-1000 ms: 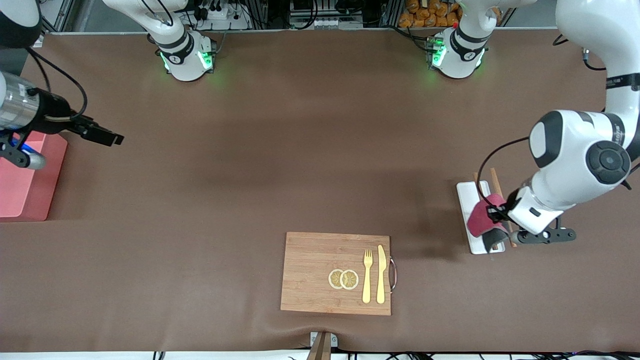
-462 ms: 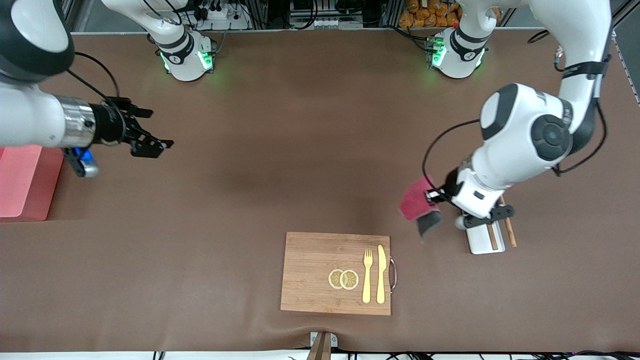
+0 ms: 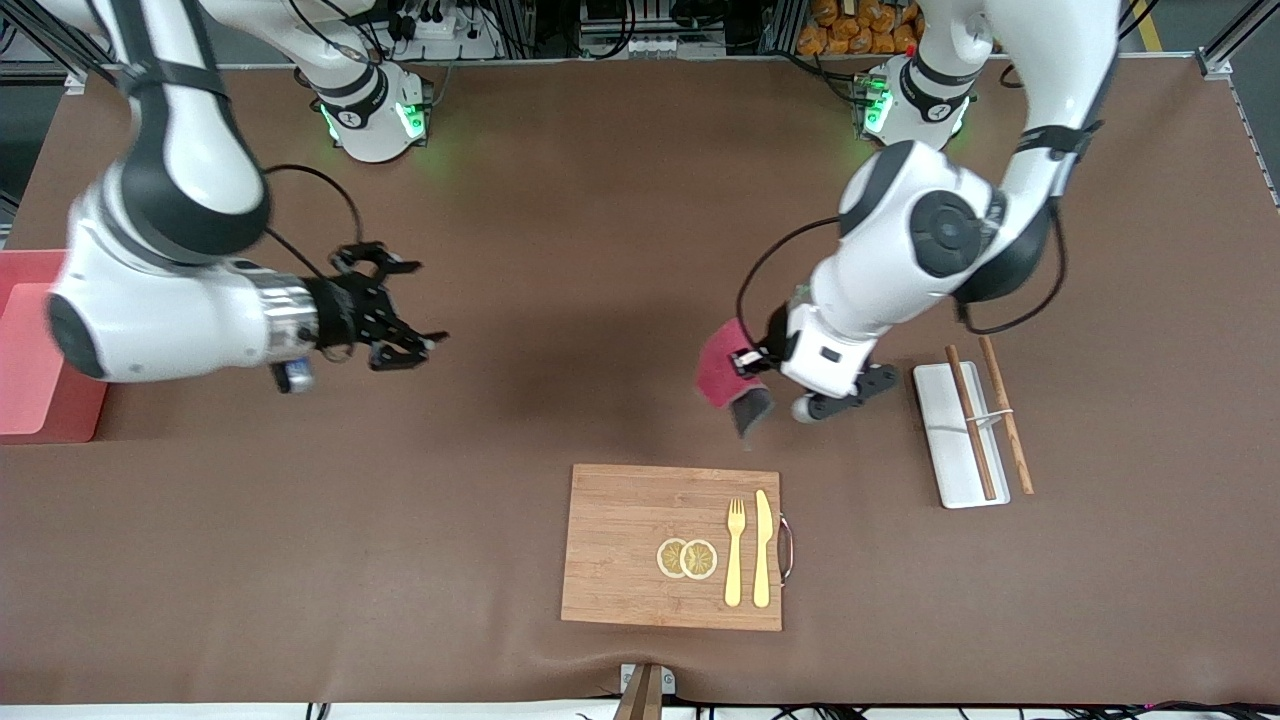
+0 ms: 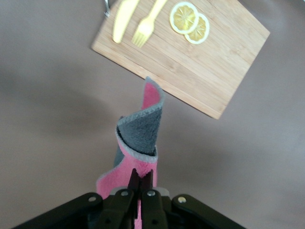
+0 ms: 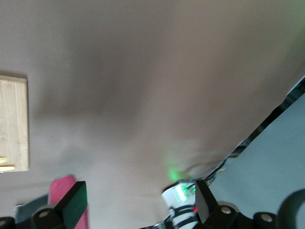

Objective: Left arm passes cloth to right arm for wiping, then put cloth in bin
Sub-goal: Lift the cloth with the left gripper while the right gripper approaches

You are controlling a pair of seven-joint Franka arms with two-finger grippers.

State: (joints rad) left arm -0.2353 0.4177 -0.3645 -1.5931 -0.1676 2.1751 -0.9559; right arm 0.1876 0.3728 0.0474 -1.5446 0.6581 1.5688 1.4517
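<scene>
I need to wipe with the cloth and then put it in the pink bin (image 3: 35, 370), so my right gripper should next grab it by its crimson fold (image 3: 723, 364).
The cloth (image 3: 722, 375), crimson on one face and dark grey on the other, hangs folded from my left gripper (image 3: 748, 363), which is shut on its edge. Cloth and gripper hang in the air over bare table, just behind the wooden board. In the left wrist view the cloth (image 4: 141, 136) droops past the pinched fingertips (image 4: 141, 175). My right gripper (image 3: 430, 302) is open and holds nothing, over the table's middle, pointing at the cloth. Its wrist view shows the spread gripper (image 5: 139, 200) and a pink bit of cloth (image 5: 62, 190). The pink bin (image 3: 35, 370) stands at the right arm's end.
A wooden board (image 3: 640, 545) with a yellow fork (image 3: 735, 552), a knife (image 3: 762, 548) and lemon slices (image 3: 687, 558) lies near the front edge. A flat white tray (image 3: 945, 440) with two chopsticks (image 3: 1005, 415) lies toward the left arm's end.
The left arm has carried the cloth from over the white tray toward the table's middle. The right arm has swung from over the bin toward the middle, still open.
</scene>
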